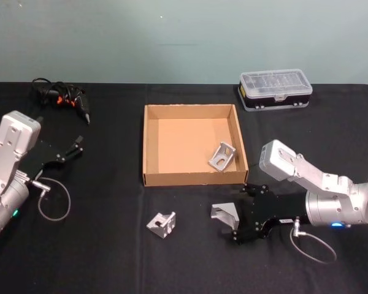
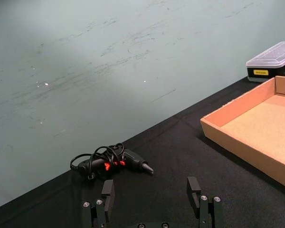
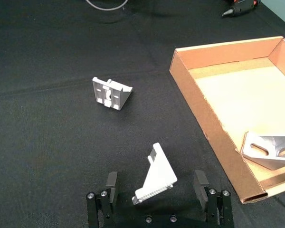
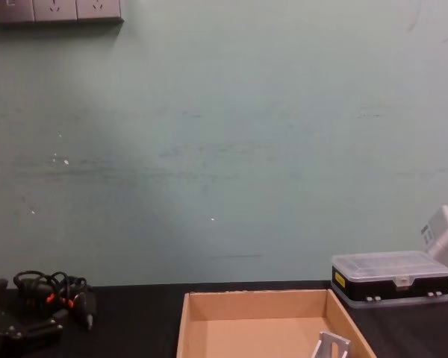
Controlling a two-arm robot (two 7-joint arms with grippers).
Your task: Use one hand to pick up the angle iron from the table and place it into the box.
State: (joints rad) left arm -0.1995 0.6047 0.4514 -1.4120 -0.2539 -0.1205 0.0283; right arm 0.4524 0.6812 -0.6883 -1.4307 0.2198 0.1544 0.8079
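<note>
My right gripper grabs the silver angle iron point(image 3: 156, 178) between its fingers next, to place it into the cardboard box point(image 3: 247, 95).
On the black table point(image 1: 104, 263), a silver angle iron point(image 1: 224, 214) lies in front of the tan cardboard box point(image 1: 193, 179). My right gripper point(image 1: 241, 212) is open around it, one finger on each side. In the right wrist view this angle iron point(image 3: 156, 178) stands between the fingers point(image 3: 111, 184) with gaps on both sides, so the right gripper point(image 3: 156, 184) is not touching it. A second angle iron point(image 1: 162, 223) lies loose to its left. A third point(image 1: 222, 155) rests inside the box's near right corner. My left gripper point(image 1: 70, 150) is parked open at the left.
A clear-lidded plastic case point(image 1: 275, 89) stands behind the box to the right. A black glue gun with a coiled cord point(image 1: 64, 98) lies at the back left, just beyond the left gripper point(image 2: 151, 191). The box wall point(image 3: 204, 123) rises just behind the angle iron between the right gripper's fingers.
</note>
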